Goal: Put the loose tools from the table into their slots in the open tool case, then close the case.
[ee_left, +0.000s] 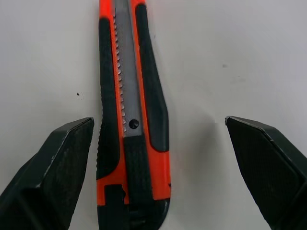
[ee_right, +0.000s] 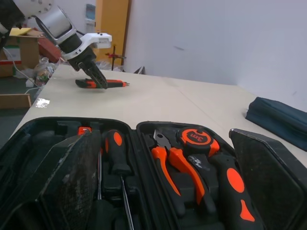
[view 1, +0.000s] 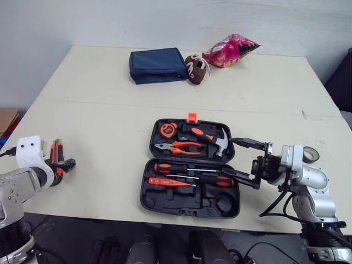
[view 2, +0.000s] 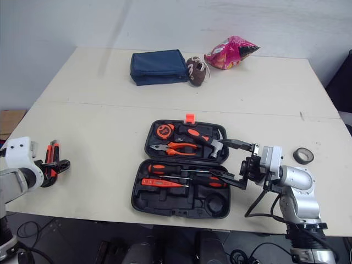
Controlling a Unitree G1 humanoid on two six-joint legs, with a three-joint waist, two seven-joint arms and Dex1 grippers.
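The utility knife [ee_left: 127,62] lies between the open fingers of my left gripper. So my left gripper needs to grab it by the middle of its handle [ee_left: 135,179] next.
The black tool case [view 1: 190,204] lies open mid-table, with a hammer, pliers and a tape measure in its far half and screwdrivers [view 1: 176,168] in its near half. An orange and black utility knife [ee_left: 132,120] lies flat on the table at the far left. My left gripper [ee_left: 158,120] is open and straddles it, one finger on each side, neither touching. My right gripper [view 1: 228,155] is open at the case's right edge, its fingers reaching over the hammer head and the screwdriver tips and holding nothing. A black tape roll [view 2: 303,155] lies just right of my right wrist.
At the back of the table lie a navy pouch [view 1: 158,65], a small brown shoe with white laces [view 1: 196,69] and a pink snack bag [view 1: 231,50]. An orange latch [view 1: 192,116] sticks up from the case's far rim. The table's front edge runs close below the case.
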